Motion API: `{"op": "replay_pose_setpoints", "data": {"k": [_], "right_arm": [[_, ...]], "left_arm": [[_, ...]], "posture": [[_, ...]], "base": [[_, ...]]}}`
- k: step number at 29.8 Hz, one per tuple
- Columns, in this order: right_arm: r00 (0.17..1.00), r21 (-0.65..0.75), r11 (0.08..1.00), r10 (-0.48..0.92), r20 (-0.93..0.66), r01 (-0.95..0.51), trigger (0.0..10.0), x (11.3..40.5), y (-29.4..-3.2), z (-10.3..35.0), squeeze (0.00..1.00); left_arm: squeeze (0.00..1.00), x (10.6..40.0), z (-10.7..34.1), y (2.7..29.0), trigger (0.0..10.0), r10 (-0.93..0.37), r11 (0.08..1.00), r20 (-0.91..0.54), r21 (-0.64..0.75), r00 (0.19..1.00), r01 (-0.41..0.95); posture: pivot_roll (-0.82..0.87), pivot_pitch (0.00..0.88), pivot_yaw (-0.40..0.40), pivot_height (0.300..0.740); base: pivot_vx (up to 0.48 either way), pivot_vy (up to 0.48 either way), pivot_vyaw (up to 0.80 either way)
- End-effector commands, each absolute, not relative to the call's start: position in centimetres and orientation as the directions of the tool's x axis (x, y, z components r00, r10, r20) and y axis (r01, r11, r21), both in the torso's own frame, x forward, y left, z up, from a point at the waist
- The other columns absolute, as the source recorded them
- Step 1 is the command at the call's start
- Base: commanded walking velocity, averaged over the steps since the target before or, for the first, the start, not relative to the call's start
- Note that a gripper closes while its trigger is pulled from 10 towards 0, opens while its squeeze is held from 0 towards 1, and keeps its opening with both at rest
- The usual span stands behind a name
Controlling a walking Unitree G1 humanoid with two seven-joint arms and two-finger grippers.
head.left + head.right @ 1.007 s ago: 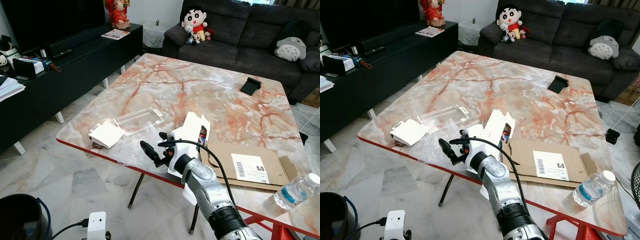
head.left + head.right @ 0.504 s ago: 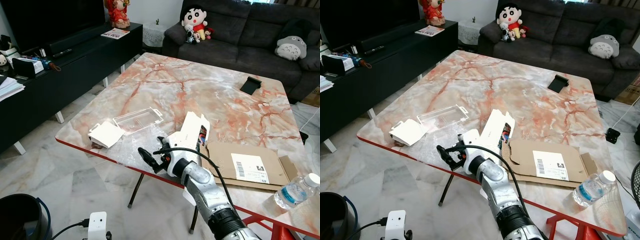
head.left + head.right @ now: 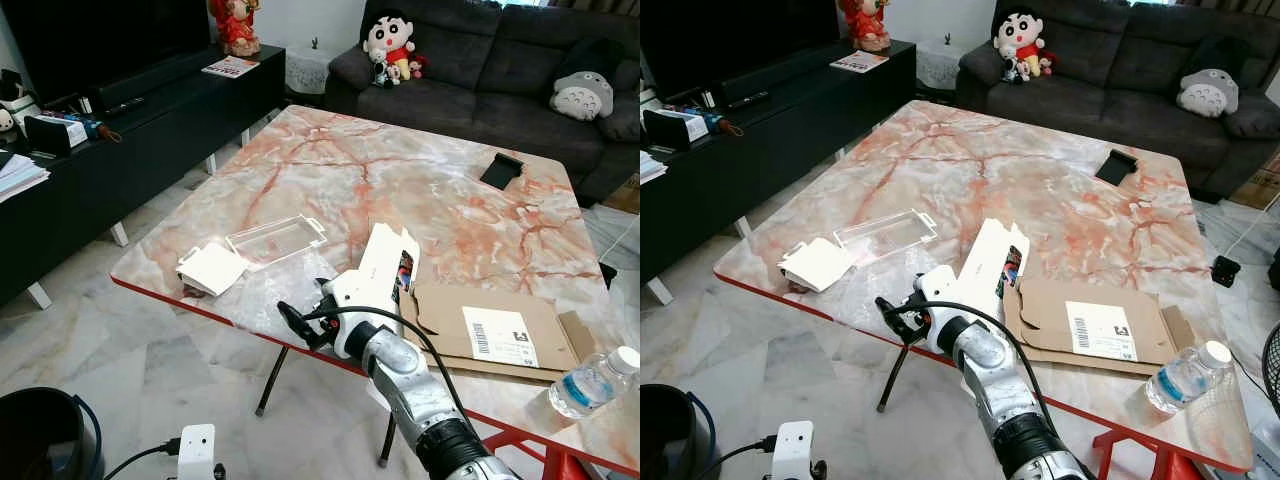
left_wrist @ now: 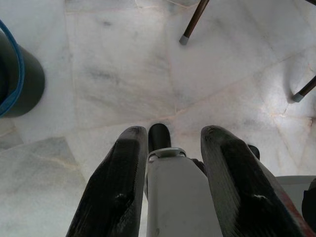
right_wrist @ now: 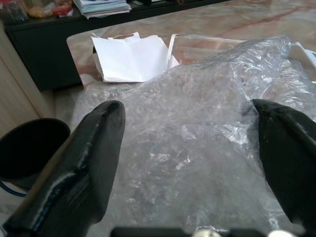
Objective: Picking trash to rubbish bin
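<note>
The bubble wrap needs to be cleared into the rubbish bin (image 5: 29,145). My right gripper will grab it by its crumpled edge (image 5: 192,163) next.
A crumpled sheet of clear bubble wrap (image 3: 262,290) lies at the near edge of the marble table (image 3: 400,180). My right gripper (image 3: 308,308) is open just over that edge, one finger on each side of the wrap (image 5: 197,123), not closed on it. Beyond the wrap lie a folded white paper (image 3: 212,268) and a clear plastic tray (image 3: 277,240). The black rubbish bin (image 3: 38,435) stands on the floor at lower left. My left gripper (image 4: 170,192) hangs open above the floor, with the bin (image 4: 15,74) off to one side.
A white carton (image 3: 385,262), flattened cardboard (image 3: 490,335) and a water bottle (image 3: 595,380) lie on the table's right side, a black object (image 3: 501,170) farther back. Part of my white left arm shows above the floor. TV cabinet left, sofa behind.
My right gripper has dropped a little and edged left over the bubble wrap at the table's near edge. The trash has stayed where it was.
</note>
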State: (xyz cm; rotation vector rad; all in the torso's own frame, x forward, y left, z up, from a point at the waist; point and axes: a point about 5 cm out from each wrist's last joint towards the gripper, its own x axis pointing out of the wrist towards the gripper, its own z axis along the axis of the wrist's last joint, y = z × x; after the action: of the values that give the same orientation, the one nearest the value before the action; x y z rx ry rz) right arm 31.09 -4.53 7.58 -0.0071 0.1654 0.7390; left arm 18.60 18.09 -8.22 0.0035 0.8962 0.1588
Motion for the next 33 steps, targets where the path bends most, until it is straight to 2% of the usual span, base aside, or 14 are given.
{"op": "replay_pose_setpoints", "data": {"k": [1,33], "right_arm": [[0.729,0.024,0.741,0.665,-0.160,-0.671,0.0,31.39,-4.62,7.70,0.00],[0.711,-0.051,0.714,0.682,-0.175,-0.698,0.0,31.16,-4.37,7.25,0.00]], "left_arm": [[0.00,18.39,-8.39,17.83,10.0,0.131,0.989,-0.789,0.065,0.600,-0.131],[0.00,18.79,-8.24,17.51,10.0,0.108,0.994,-0.787,0.069,0.607,-0.088]], "posture": [[-0.03,0.000,-0.102,0.740],[-0.04,0.000,-0.089,0.740]], "base": [[0.000,0.000,0.00],[0.000,0.000,0.00]]}}
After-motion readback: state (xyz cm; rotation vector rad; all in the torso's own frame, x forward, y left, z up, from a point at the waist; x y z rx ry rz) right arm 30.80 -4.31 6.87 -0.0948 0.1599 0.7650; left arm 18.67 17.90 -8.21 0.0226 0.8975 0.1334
